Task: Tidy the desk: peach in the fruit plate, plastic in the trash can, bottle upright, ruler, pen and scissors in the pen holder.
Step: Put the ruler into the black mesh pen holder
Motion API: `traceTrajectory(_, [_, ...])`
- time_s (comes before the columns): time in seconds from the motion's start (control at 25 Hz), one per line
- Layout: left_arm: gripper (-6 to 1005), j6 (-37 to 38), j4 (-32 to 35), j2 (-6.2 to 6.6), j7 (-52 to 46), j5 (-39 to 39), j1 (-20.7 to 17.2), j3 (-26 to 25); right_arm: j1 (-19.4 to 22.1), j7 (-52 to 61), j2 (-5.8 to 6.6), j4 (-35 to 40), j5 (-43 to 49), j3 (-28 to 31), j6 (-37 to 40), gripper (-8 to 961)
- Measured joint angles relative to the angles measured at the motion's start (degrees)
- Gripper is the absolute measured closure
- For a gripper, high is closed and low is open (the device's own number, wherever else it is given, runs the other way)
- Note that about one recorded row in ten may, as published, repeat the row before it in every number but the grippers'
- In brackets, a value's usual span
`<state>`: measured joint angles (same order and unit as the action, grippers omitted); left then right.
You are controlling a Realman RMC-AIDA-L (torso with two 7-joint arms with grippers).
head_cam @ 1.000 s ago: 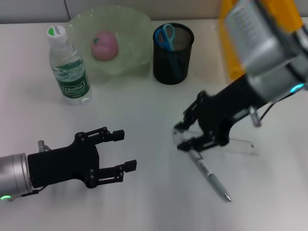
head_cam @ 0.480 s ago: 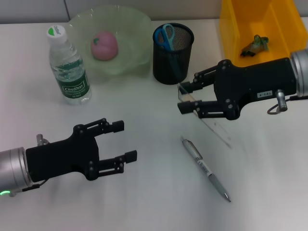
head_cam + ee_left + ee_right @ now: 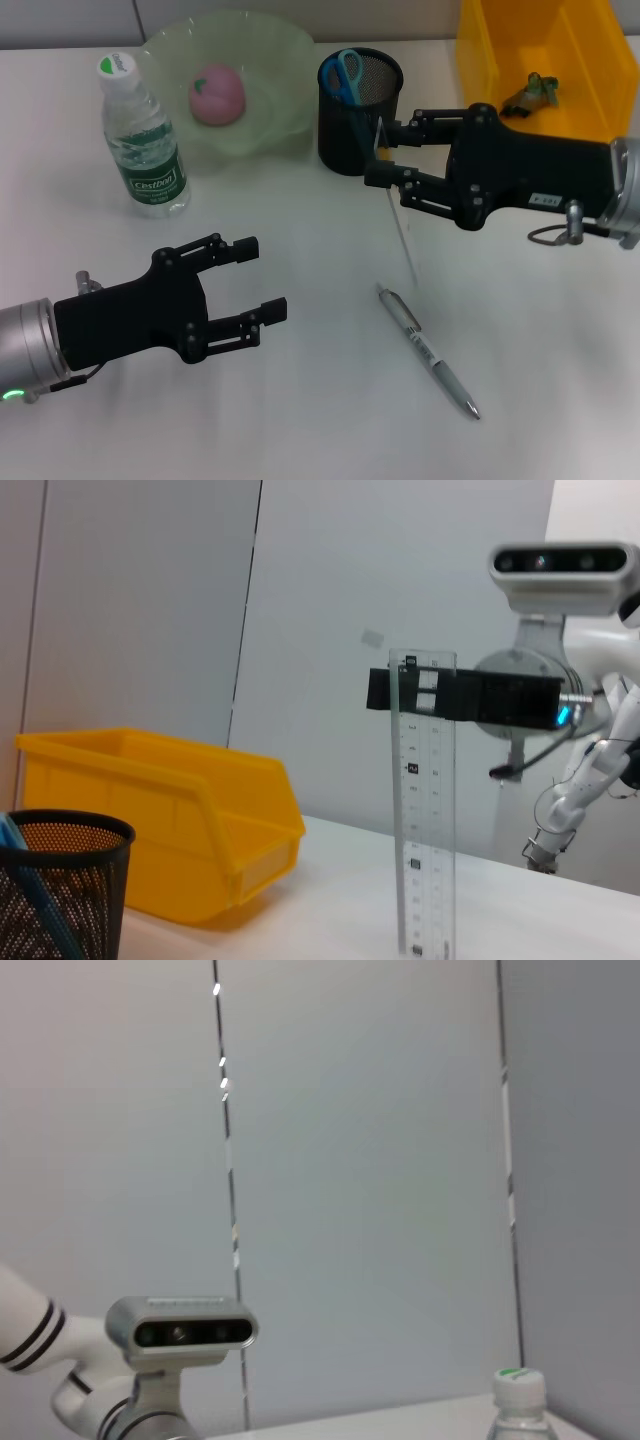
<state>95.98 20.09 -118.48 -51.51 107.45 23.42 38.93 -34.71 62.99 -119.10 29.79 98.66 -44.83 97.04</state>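
The clear ruler's lower end hangs outside the black mesh pen holder's rim (image 3: 378,82), so my right gripper moves the ruler over the pen holder before opening.
My right gripper (image 3: 380,153) is shut on the clear ruler (image 3: 401,215) and holds it upright above the table, just right of the black mesh pen holder (image 3: 360,120). The left wrist view shows the ruler (image 3: 425,810) hanging straight from the gripper (image 3: 420,690). Blue scissors (image 3: 345,75) stand in the holder. The pen (image 3: 428,350) lies on the table in front. The pink peach (image 3: 217,95) sits in the green plate (image 3: 170,50). The bottle (image 3: 143,135) stands upright. My left gripper (image 3: 255,280) is open and empty, low at the front left.
A yellow bin (image 3: 490,60) at the back right holds a crumpled scrap (image 3: 530,92). It also shows in the left wrist view (image 3: 150,810) beside the pen holder (image 3: 60,880). The bottle's cap (image 3: 520,1385) shows in the right wrist view.
My right gripper has lifted the ruler off the table and carried it back toward the pen holder, turning it upright. The left arm has barely moved.
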Motion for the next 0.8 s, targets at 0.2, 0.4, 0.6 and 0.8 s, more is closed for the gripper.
traceTrajectory(0.2, [214, 0.0, -0.2, 0.0, 0.0, -0.1, 0.0, 0.0, 0.1, -5.3, -0.15, -3.9, -1.3, 0.6, -0.9, 572])
traceTrajectory(0.4, [214, 0.0, -0.6, 0.0, 0.0, -0.3, 0.0, 0.0, 0.8, -12.2, -0.22, -3.8, -2.6, 0.7, 0.2, 567])
traceTrajectory(0.6, [214, -0.1, -0.7, 0.0, -0.3, -1.0, 0.1, 0.0, 1.5, -21.1, -0.23, -1.5, -4.7, 0.7, -0.2, 562])
traceTrajectory(0.8, [214, -0.5, -0.8, 0.0, -1.2, -2.7, -0.6, 0.0, 1.6, -31.1, -0.28, -0.2, -7.1, 0.8, -1.2, 557])
